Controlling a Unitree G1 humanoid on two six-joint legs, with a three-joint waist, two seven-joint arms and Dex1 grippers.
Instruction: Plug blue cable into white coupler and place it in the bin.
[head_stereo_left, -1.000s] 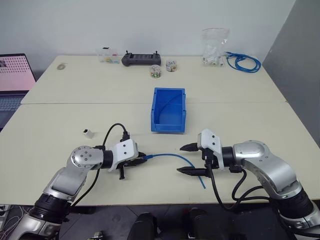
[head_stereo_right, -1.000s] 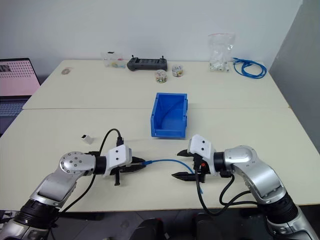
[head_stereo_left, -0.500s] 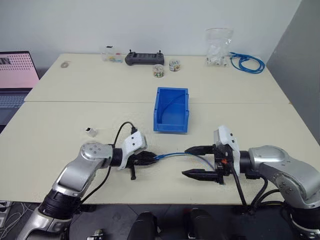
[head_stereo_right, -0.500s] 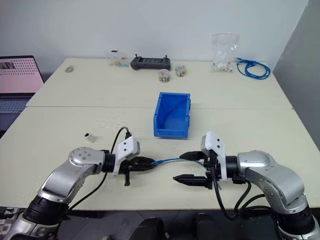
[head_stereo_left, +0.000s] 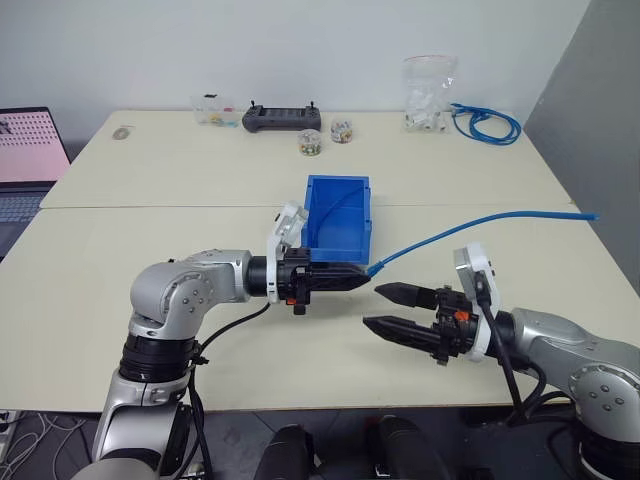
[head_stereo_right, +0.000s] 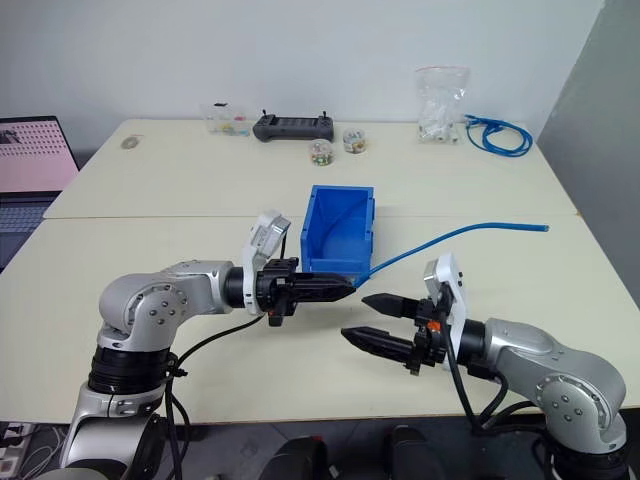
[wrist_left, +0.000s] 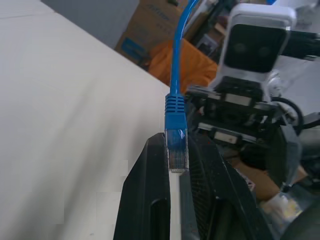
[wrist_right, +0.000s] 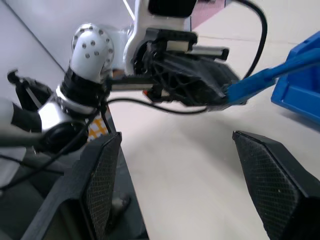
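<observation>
The right gripper picks up the blue cable by the thick sleeve behind its plug (head_stereo_left: 375, 269) next, since the cable's long tail arcs loose through the air.
My left gripper (head_stereo_left: 358, 278) points right, just in front of the blue bin (head_stereo_left: 338, 181), and is shut on the clear plug (wrist_left: 177, 150) of the blue cable (head_stereo_left: 470, 224). From the plug the cable arcs up through the air to the right, with its far end hanging free near the table's right edge. My right gripper (head_stereo_left: 372, 306) faces the left one from the right, slightly lower, open with nothing between its fingers (wrist_right: 102, 180). The cable (wrist_right: 265, 75) crosses just above them. The white coupler is hidden.
Along the table's far edge lie a black controller (head_stereo_left: 280, 118), two small jars (head_stereo_left: 310, 142), a small clear box (head_stereo_left: 213, 108), a clear bag of white parts (head_stereo_left: 428, 95) and a coiled blue cable bundle (head_stereo_left: 487, 123). A laptop (head_stereo_left: 30, 150) stands at the far left.
My left gripper has risen and swung right with the plug, lifting the cable off the table. The right gripper has risen a little and rolled, still open.
</observation>
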